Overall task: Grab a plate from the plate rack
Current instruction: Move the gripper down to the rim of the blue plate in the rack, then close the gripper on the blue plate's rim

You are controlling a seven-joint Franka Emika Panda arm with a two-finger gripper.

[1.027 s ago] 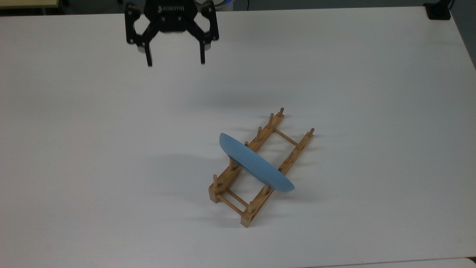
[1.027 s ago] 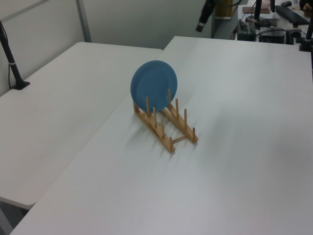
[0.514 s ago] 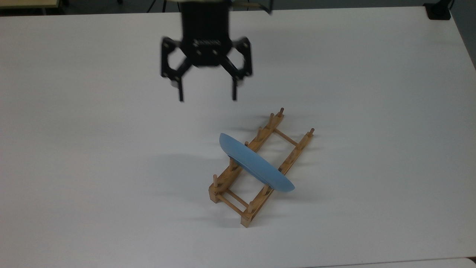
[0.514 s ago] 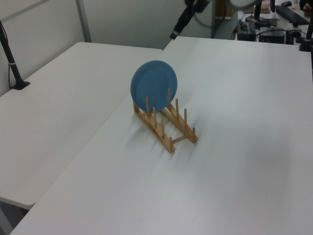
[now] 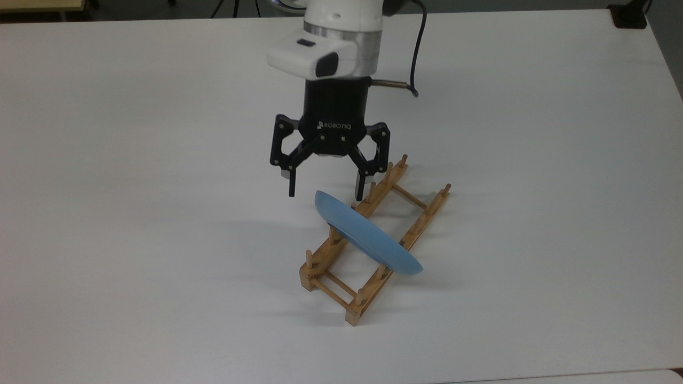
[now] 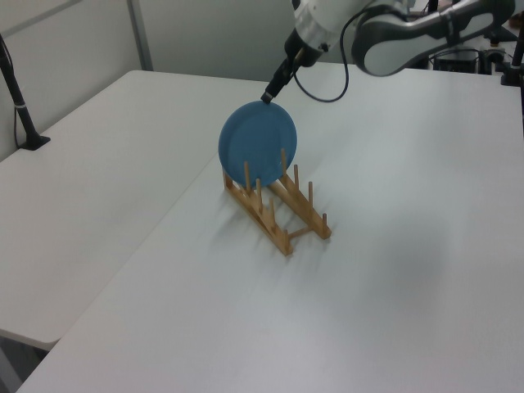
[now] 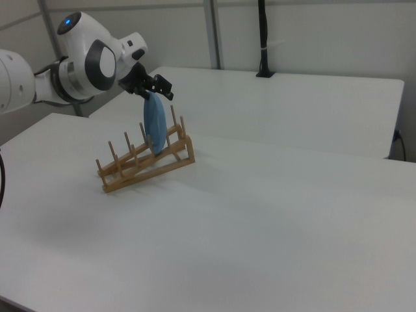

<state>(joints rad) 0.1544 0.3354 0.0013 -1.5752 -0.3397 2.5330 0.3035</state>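
Observation:
My gripper grabs the light-blue plate by its upper rim (image 6: 257,103) next, to pick it from the plate rack (image 6: 278,210).
A light-blue round plate (image 5: 368,236) (image 6: 258,144) (image 7: 154,127) stands on edge between the pegs of a small light-wood plate rack (image 5: 373,242) (image 6: 278,210) (image 7: 146,161) on the white table. My black gripper (image 5: 324,193) (image 6: 268,97) (image 7: 156,95) hangs open just above the plate's upper rim, at the plate's end toward the top view's left. One finger is on each side of the rim line and neither touches it. Nothing is held.
The white table (image 5: 133,213) stretches wide around the rack. A second white table (image 6: 98,180) adjoins it. A black post (image 6: 20,106) stands at the left view's left, the same black post (image 7: 262,39) at the back of the right view.
The gripper has travelled from the far edge of the table toward the rack and come down, now hanging right over the plate's rim. It stayed open. Plate and rack have not moved.

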